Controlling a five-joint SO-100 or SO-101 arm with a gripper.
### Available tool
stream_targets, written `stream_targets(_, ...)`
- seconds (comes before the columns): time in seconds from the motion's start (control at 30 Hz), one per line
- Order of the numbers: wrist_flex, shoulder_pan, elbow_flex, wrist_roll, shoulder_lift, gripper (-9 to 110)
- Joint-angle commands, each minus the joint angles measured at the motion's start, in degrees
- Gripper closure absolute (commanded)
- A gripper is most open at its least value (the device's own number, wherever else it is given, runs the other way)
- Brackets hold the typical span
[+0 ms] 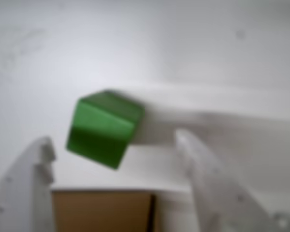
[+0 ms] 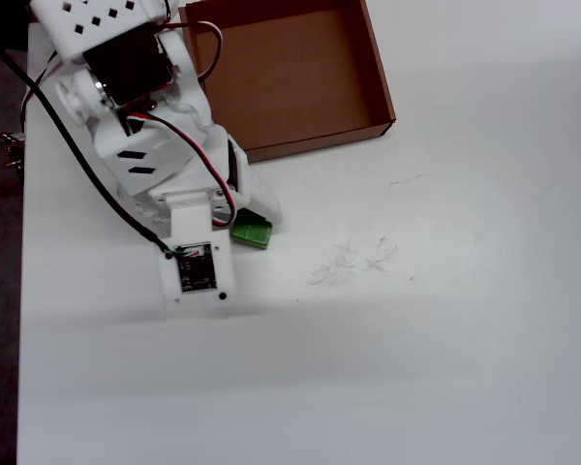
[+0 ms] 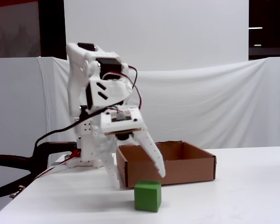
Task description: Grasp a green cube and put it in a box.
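Note:
I should next use my gripper to grab the green cube (image 1: 104, 128) by its opposite sides, so that I can put it in the cardboard box (image 1: 104, 211).
The green cube (image 1: 104, 128) lies on the white table, tilted in the wrist view, in front of and between my two white fingers. My gripper (image 1: 115, 141) is open and empty, with a wide gap, and neither finger touches the cube. In the fixed view the gripper (image 3: 139, 179) hangs just above and behind the cube (image 3: 147, 196). In the overhead view the cube (image 2: 252, 233) peeks out beside the wrist, which hides most of the gripper (image 2: 240, 221). The brown cardboard box (image 2: 378, 82) stands empty behind the arm; it also shows in the fixed view (image 3: 177, 170) and the wrist view (image 1: 101, 210).
The arm's base and cables (image 2: 97, 87) fill the table's upper left in the overhead view. The table's left edge (image 2: 21, 291) runs close to the arm. Faint scratch marks (image 2: 353, 262) lie on the white surface right of the cube.

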Motion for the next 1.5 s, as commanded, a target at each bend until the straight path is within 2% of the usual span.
stream_targets(0.0, -0.6, 0.8, -2.2, 1.8, -0.7, 69)
stream_targets(0.43, 2.6, -2.1, -7.3, 6.9, -5.1, 68)
stream_targets(0.93, -1.7, -4.7, -2.9, 6.5, -4.0, 68)
stream_targets(1.17, -3.8, -5.1, 0.8, 6.7, -3.3, 79)
stream_targets(1.47, -4.0, -3.6, -1.3, 7.0, -4.7, 83)
